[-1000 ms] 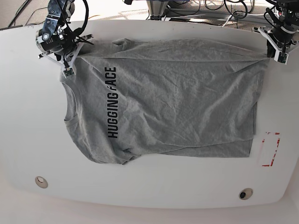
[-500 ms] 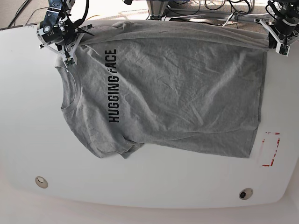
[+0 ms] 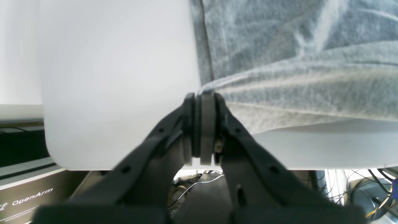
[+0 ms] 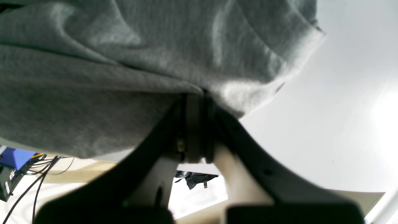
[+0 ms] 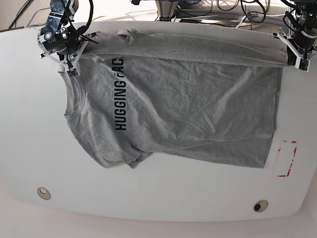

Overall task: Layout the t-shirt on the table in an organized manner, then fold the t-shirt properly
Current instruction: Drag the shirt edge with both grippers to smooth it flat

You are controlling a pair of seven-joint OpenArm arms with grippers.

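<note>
My left gripper should keep its hold on the hem corner [image 5: 281,58] and first move it about 7 cm outward, over the shirt body [image 5: 252,96], and about 1 cm down. It's too early to let go, because the taut piece at the shirt's edge nearest my base is lifted.
The heather-grey t-shirt [image 5: 183,104] lies spread on the white table [image 5: 29,124], its black lettering running sideways near the collar at the left. Its far edge is lifted into a taut band between both grippers. My right gripper [image 5: 71,69] is shut on the shoulder corner at the far left; up close its fingertips [image 4: 196,93] pinch bunched fabric of the t-shirt [image 4: 124,62]. My left gripper [image 5: 298,63] is shut on the hem corner at the far right. In the left wrist view the pads [image 3: 203,96] clamp the t-shirt [image 3: 295,62] over the table [image 3: 118,77].
A red dashed rectangle [image 5: 286,158] marks the table right of the hem. Two round grommets [image 5: 43,193] [image 5: 260,206] sit near the front edge. Cables and stands [image 5: 213,7] crowd the space behind the far edge.
Both grippers carried the far edge toward the back, then came slightly forward again. The raised edge now drapes over the end of the lettering, and the shirt body has shifted toward the back.
</note>
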